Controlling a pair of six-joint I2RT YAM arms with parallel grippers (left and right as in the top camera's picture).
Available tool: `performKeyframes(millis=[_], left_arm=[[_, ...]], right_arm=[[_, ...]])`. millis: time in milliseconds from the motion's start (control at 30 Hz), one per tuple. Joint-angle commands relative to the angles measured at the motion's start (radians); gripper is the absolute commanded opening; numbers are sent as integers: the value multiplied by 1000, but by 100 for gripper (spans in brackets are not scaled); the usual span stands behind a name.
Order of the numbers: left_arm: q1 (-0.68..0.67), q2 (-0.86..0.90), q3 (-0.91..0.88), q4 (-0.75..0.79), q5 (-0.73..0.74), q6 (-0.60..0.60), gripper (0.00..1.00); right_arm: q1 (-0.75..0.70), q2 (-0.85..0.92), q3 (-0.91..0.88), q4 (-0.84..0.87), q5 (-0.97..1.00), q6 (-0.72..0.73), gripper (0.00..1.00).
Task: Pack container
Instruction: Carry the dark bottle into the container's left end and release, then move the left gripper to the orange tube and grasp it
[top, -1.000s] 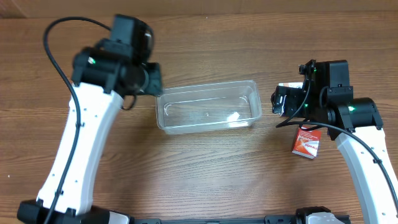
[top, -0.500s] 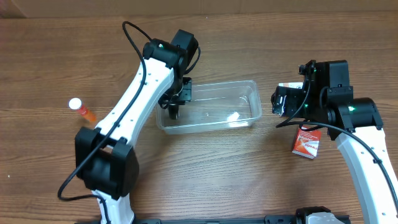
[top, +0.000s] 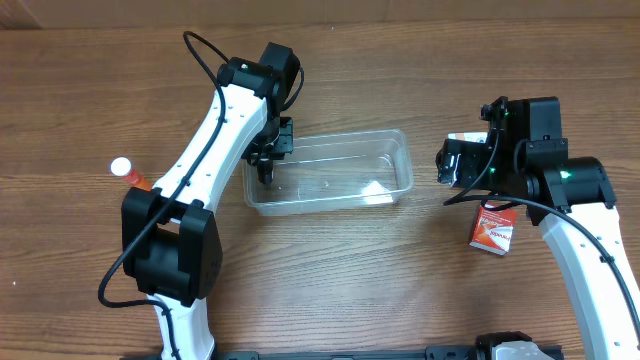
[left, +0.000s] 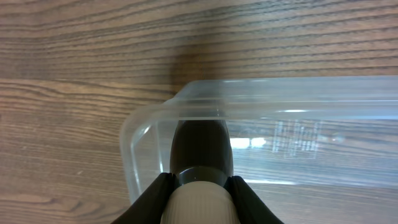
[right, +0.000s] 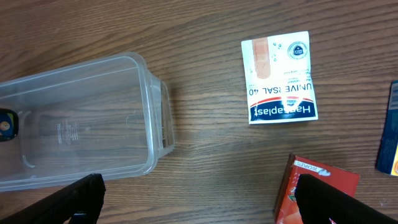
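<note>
My left gripper should open now. The dark bottle's lower end (top: 265, 178) is below the plastic container's rim (top: 249, 188), inside the sides of the container.
The clear plastic container (top: 340, 175) lies in the middle of the table. My left gripper (top: 268, 160) is shut on a dark bottle with a white ribbed cap (left: 201, 146) and holds it over the container's left end (left: 149, 118), pointing inside. My right gripper (top: 450, 162) is open and empty, hovering just right of the container. In the right wrist view its fingers (right: 205, 205) are spread wide, with the container (right: 81, 99) at the left and a red box (right: 323, 186) at the lower right.
A white bandage box (right: 278, 78) lies right of the container. The red box (top: 493, 228) sits under the right arm. An orange bottle with a white cap (top: 128, 172) lies at the far left. A blue item (right: 390, 130) shows at the right edge.
My left arm swung from the left over the container's left end with the bottle. The container shifted slightly left. The orange bottle came into view. The right arm has not moved.
</note>
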Motion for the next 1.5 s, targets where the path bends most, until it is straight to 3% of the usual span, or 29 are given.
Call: performKeyframes(millis=[0, 133, 167, 200, 267, 367, 567, 667, 767, 900, 1100, 1333, 1467], left_arm=[[3, 9, 10, 14, 19, 16, 30], [3, 9, 10, 19, 19, 16, 33], [3, 10, 10, 19, 19, 16, 40], [3, 10, 10, 19, 20, 16, 54], [3, 10, 10, 18, 27, 16, 67], [3, 10, 10, 19, 35, 16, 68], [3, 5, 20, 23, 34, 17, 81], [3, -45, 135, -32, 14, 27, 87], [21, -177, 235, -141, -106, 6, 100], [221, -377, 234, -249, -116, -82, 100], [534, -369, 118, -238, -57, -50, 100], [625, -302, -229, 31, -8, 5, 100], [644, -201, -239, 80, -8, 24, 100]], right_arm=[[-2, 0, 28, 3, 8, -3, 100], [-2, 0, 28, 3, 8, -3, 100], [-2, 0, 28, 3, 8, -3, 100], [-2, 0, 28, 3, 8, -3, 100], [-2, 0, 28, 3, 8, -3, 100], [-2, 0, 28, 2, 8, -3, 100], [-2, 0, 28, 1, 8, -3, 100], [-2, 0, 28, 1, 9, -4, 100], [-2, 0, 28, 1, 9, -4, 100], [-2, 0, 28, 1, 8, -4, 100], [-2, 0, 28, 1, 8, -3, 100], [-2, 0, 28, -3, 8, -3, 100], [-2, 0, 28, -4, 8, -3, 100]])
